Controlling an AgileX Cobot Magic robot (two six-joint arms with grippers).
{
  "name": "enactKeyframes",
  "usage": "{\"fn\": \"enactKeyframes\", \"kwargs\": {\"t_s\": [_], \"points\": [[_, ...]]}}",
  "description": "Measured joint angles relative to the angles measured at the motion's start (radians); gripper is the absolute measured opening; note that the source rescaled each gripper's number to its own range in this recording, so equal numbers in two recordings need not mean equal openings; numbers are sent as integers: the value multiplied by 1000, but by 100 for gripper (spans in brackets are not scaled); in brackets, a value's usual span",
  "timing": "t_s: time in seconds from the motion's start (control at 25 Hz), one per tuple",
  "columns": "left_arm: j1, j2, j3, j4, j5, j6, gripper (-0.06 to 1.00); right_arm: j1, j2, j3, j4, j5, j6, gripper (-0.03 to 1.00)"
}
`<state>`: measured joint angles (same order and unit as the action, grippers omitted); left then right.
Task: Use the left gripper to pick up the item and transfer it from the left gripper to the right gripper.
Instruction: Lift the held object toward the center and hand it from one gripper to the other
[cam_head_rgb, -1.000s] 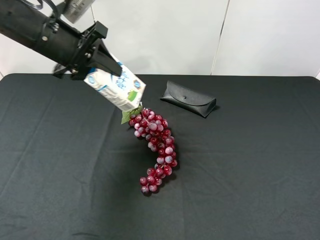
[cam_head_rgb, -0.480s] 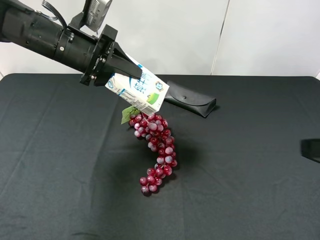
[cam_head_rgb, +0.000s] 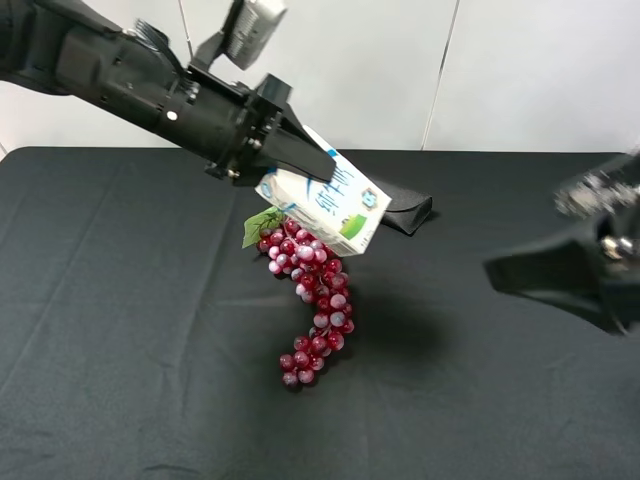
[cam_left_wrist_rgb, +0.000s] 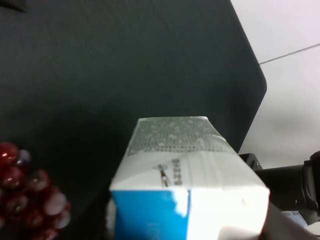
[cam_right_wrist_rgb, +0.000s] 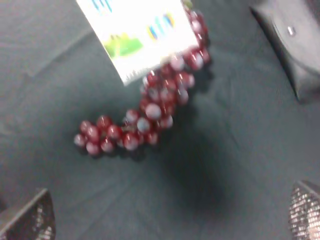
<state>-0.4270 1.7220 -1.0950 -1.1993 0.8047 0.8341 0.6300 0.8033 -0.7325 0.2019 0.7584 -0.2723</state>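
Observation:
My right gripper grabs the white carton by its green-patched end (cam_head_rgb: 359, 216) (cam_right_wrist_rgb: 145, 44) next, for the handover from my left gripper.
My left gripper (cam_head_rgb: 300, 165) is shut on the item, a white carton with blue print and a green patch (cam_head_rgb: 333, 207). It holds the carton tilted in the air above the upper end of the grapes. The carton fills the lower middle of the left wrist view (cam_left_wrist_rgb: 185, 170). My right gripper (cam_head_rgb: 520, 275) is blurred at the right, apart from the carton and pointing toward it. In the right wrist view its two fingertips (cam_right_wrist_rgb: 30, 217) stand wide apart and empty, with the carton (cam_right_wrist_rgb: 140, 35) ahead.
A bunch of red grapes (cam_head_rgb: 312, 300) lies on the black tablecloth (cam_head_rgb: 120, 330) under the carton. A black flap case (cam_head_rgb: 408, 211) lies behind it, partly hidden. White wall panels stand at the back.
My left gripper has carried the carton to the right, over the grapes. My right arm has come in from the right edge toward the middle.

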Motion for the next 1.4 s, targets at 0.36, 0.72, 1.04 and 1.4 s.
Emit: {"fn": "enactKeyframes", "kwargs": {"t_s": [0.36, 0.72, 1.04, 1.4], "points": [[-38, 0, 0, -58, -32, 0, 0, 165, 217, -68, -89, -175, -5, 100], [-38, 0, 0, -97, -33, 3, 0, 168, 349, -70, -169, -355, -7, 100], [-38, 0, 0, -109, -15, 9, 0, 168, 427, -71, -193, -430, -7, 100], [-38, 0, 0, -109, 27, 16, 0, 168, 497, -71, -215, -472, -7, 100]]}}
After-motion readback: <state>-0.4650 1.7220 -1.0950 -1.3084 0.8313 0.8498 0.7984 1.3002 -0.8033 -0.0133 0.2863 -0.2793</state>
